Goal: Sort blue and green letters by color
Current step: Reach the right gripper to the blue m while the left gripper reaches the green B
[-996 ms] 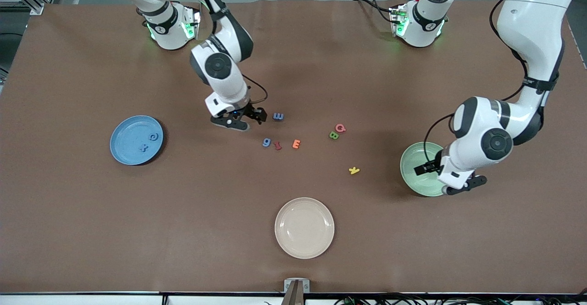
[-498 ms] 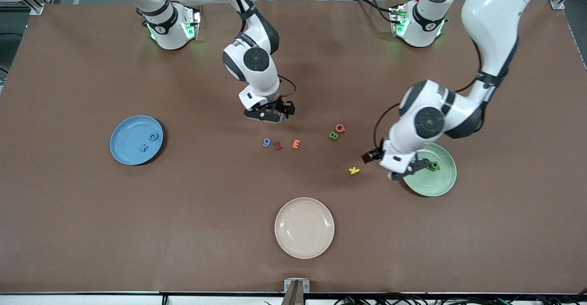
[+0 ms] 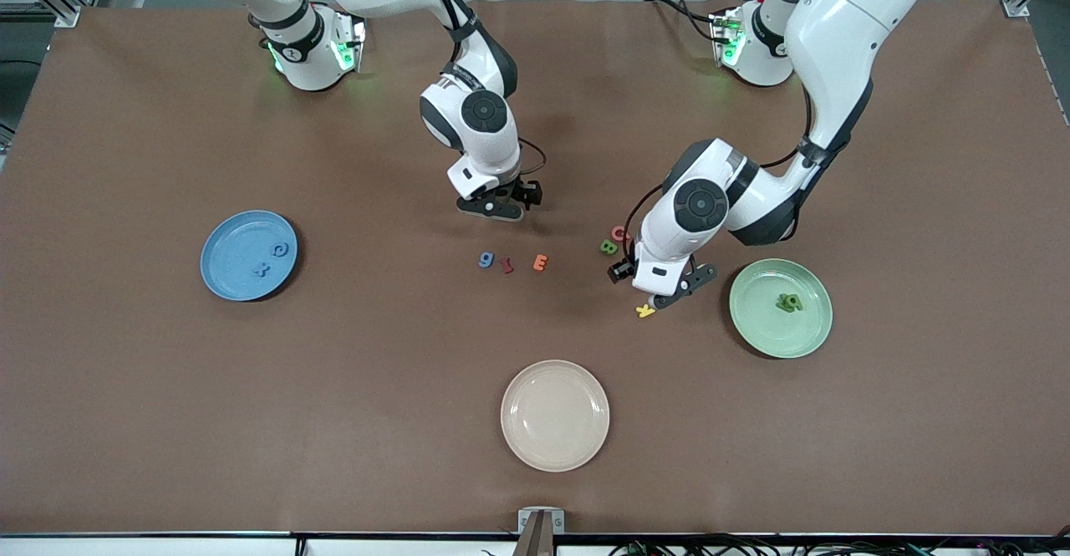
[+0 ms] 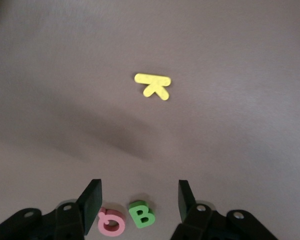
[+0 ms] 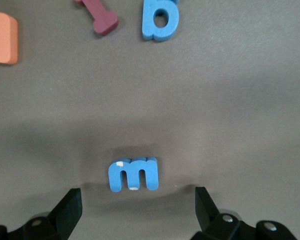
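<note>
My right gripper should next grab the blue letter m by its outer legs and sort it onto the blue plate.
My right gripper is open, low over a blue letter m that lies between its fingers; the hand hides that letter in the front view. A blue 9 lies nearer the front camera. My left gripper is open above a green B, which shows between its fingers next to a pink letter. The blue plate holds two blue letters. The green plate holds dark green letters.
A red letter and an orange E lie beside the blue 9. A yellow K lies close under the left hand. A beige plate stands near the table's front edge.
The left gripper left the green plate, leaving green letters there, and swung toward the green B. The right gripper moved over the blue m and now hides it in the front view.
</note>
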### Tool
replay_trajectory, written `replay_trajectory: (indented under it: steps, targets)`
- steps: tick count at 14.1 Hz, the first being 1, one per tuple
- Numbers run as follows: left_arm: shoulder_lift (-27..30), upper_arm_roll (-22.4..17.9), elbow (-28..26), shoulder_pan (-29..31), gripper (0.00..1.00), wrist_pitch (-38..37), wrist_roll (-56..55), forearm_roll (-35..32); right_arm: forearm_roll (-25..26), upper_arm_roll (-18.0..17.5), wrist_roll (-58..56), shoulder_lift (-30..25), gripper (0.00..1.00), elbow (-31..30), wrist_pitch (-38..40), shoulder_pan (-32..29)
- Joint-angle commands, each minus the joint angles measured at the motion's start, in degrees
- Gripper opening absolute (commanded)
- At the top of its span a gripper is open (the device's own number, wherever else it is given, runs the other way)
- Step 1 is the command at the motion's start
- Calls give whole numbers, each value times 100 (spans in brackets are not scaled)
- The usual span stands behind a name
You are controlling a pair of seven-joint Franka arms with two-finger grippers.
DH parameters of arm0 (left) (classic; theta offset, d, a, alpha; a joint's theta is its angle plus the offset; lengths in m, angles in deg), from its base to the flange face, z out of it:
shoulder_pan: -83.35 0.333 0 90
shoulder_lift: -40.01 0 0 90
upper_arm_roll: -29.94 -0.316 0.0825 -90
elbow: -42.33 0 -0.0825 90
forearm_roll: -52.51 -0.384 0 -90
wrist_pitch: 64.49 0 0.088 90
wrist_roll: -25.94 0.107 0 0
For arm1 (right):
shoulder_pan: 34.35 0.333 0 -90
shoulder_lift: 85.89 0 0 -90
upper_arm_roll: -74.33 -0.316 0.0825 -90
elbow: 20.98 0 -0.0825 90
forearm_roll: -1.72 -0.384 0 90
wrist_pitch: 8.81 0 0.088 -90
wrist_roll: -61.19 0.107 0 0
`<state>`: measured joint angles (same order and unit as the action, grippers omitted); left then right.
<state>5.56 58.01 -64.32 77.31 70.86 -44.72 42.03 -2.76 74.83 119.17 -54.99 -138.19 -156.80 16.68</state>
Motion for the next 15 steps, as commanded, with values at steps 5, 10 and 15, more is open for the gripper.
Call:
replay_trajectory:
  steps: [5,10,15]
  targets:
    - [79,-30,-460,-188,66,314,-1816,-1189,201,170,117,250,99,225,-28,109]
    - [-27,-3,-523,-222,66,527,-2460,-1536,201,170,117,285,85,225,-213,118]
    - [-255,-3,-523,-398,65,764,-2821,-1536,245,197,117,285,39,225,-204,109]
